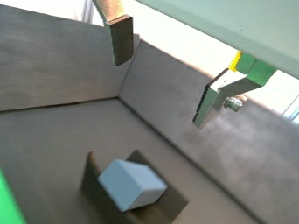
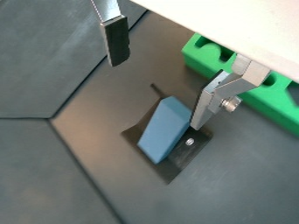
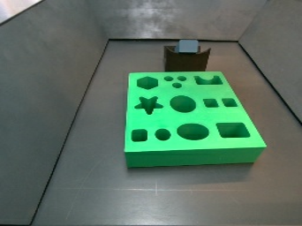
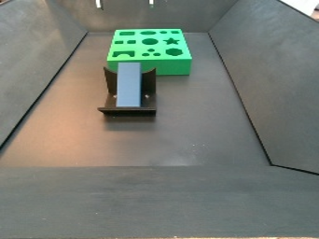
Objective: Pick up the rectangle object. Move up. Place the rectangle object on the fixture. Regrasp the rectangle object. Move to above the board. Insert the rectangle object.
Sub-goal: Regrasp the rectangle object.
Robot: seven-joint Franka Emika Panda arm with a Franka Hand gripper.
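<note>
The gripper grabs the rectangle object by its upper end (image 3: 188, 44) (image 1: 135, 174) next, which leaves its lower end free to enter the board's hole.
The blue-grey rectangle object (image 2: 163, 129) leans tilted on the dark fixture (image 2: 176, 164), apart from the fingers. It shows in both side views (image 3: 186, 46) (image 4: 129, 84), resting on the fixture (image 3: 186, 61) (image 4: 129, 108). My gripper (image 2: 162, 72) (image 1: 166, 74) hangs open above the block with nothing between its silver fingers (image 1: 121, 39). A wrist view shows the rectangle object (image 1: 131, 184) well below the pads. The green board (image 3: 189, 119) (image 4: 152, 49) (image 2: 233, 74) lies flat beside the fixture. Only the fingertips (image 4: 152, 3) reach into a side view's top edge.
Grey sloping walls (image 4: 37, 84) (image 3: 83, 88) enclose the dark floor on all sides. The board's holes include a star, a hexagon, circles and squares. A strip of the board (image 1: 10, 206) shows at one edge of a wrist view.
</note>
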